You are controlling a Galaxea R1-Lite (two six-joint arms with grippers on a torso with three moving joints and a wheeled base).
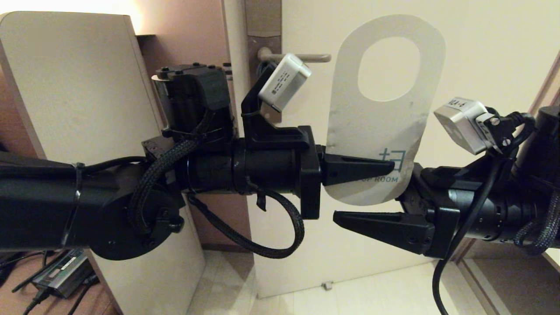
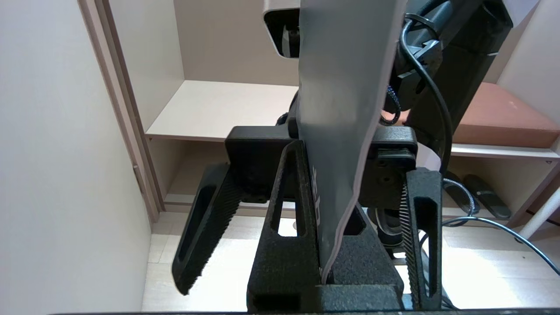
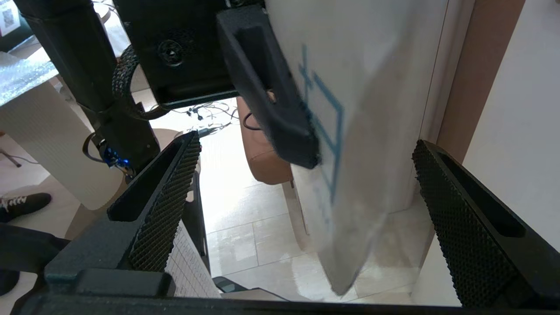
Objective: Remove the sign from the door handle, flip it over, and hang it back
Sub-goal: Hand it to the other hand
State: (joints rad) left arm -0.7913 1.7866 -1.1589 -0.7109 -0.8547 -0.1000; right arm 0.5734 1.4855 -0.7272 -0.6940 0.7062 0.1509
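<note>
Next, my right gripper grabs the sign by its lettered bottom end [image 1: 389,188], which leaves the sign's oval hole [image 1: 389,68] free for the door handle.
The sign [image 1: 376,118] is off the door handle [image 1: 306,57] and stands upright in front of the door, to the right of the lever. Its white face with blue lettering faces me and its oval hole is on top. My left gripper [image 1: 389,167] reaches in from the left, shut on the sign's lower part. In the left wrist view the card [image 2: 345,87] is pinched between that gripper's [image 2: 326,210] fingers. My right gripper [image 1: 345,197] comes from the right, open wide, one finger before the sign's bottom end and one behind it. In the right wrist view the sign [image 3: 376,109] hangs between the spread fingers [image 3: 166,197] without touching them.
The door [image 1: 481,65] fills the background, with the handle's tall plate [image 1: 262,41] at its edge. A pale cabinet panel [image 1: 78,87] stands close on the left, above a power brick [image 1: 61,271] and cables. A shelf niche [image 2: 218,105] and a brown stool [image 3: 258,153] are nearby.
</note>
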